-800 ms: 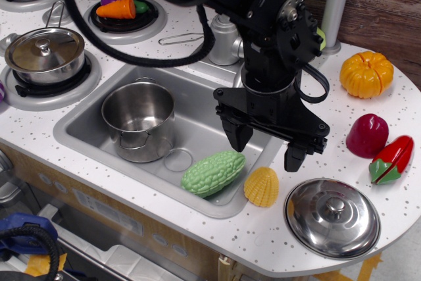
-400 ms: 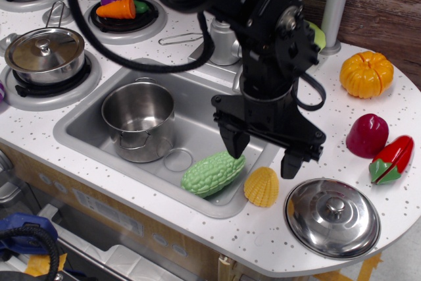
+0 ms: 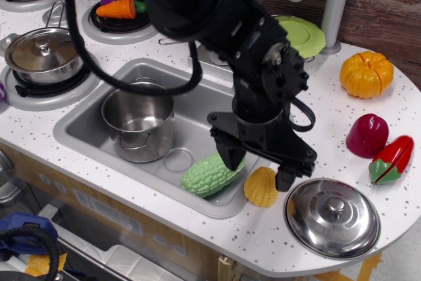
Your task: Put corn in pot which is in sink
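My gripper will next pick up the small yellow-orange corn by its ridged sides, to put the corn [image 3: 261,187] in the steel pot [image 3: 139,120].
The yellow-orange corn [image 3: 261,187] sits on the white counter at the sink's front right corner. My gripper [image 3: 258,166] is open just above it, with one finger [image 3: 230,156] over the green gourd and the other finger [image 3: 285,178] at the corn's right. The corn lies between and slightly below the fingertips. The shiny steel pot [image 3: 139,120] stands empty in the left part of the grey sink [image 3: 85,113]. The arm hides the sink's right part.
A light-green bumpy gourd [image 3: 209,176] lies in the sink next to the corn. A steel lid [image 3: 332,216] lies right of the corn. A pumpkin [image 3: 366,74], red vegetables [image 3: 368,135] and a lidded pot [image 3: 43,51] stand around.
My gripper has moved down and slightly left toward the corn, staying open. The corn, gourd and pot have not moved.
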